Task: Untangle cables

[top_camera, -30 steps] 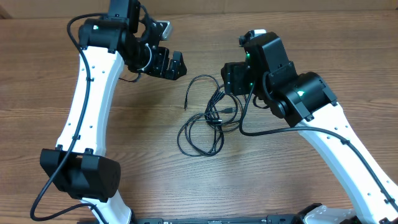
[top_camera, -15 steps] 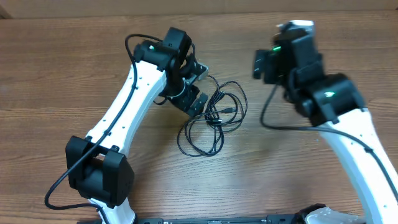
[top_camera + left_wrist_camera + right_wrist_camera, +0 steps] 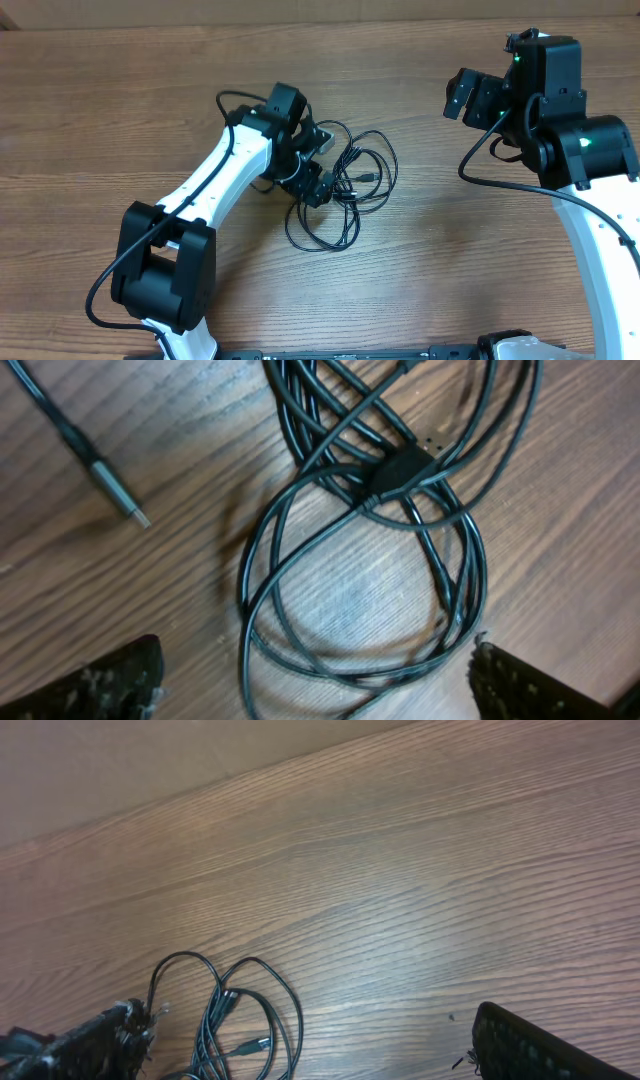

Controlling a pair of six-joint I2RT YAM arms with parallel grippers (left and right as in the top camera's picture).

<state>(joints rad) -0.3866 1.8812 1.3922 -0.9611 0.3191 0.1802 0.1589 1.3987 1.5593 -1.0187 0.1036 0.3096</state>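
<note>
I should grab the cables' loops at one side of the tangle with my left gripper next. Then the rest stays free for my right gripper to untangle.
The cables lie in a small black tangle of loops at mid table. My left gripper hangs low over the tangle's left side, open. In the left wrist view its fingertips stand wide apart on either side of the cables' lower loops, and nothing is pinched between them. A loose plug end lies apart at upper left. My right gripper is raised at the far right, open and empty. Its wrist view has the cables at lower left, beside its left finger.
The table is brown wood; its back edge meets a beige wall. The left arm's white link slants across the table left of the tangle. The right arm occupies the right side.
The left arm moved slightly right and came down over the tangle. The right arm drew back up and to the right, away from the cables. The upper loop has stayed in place.
</note>
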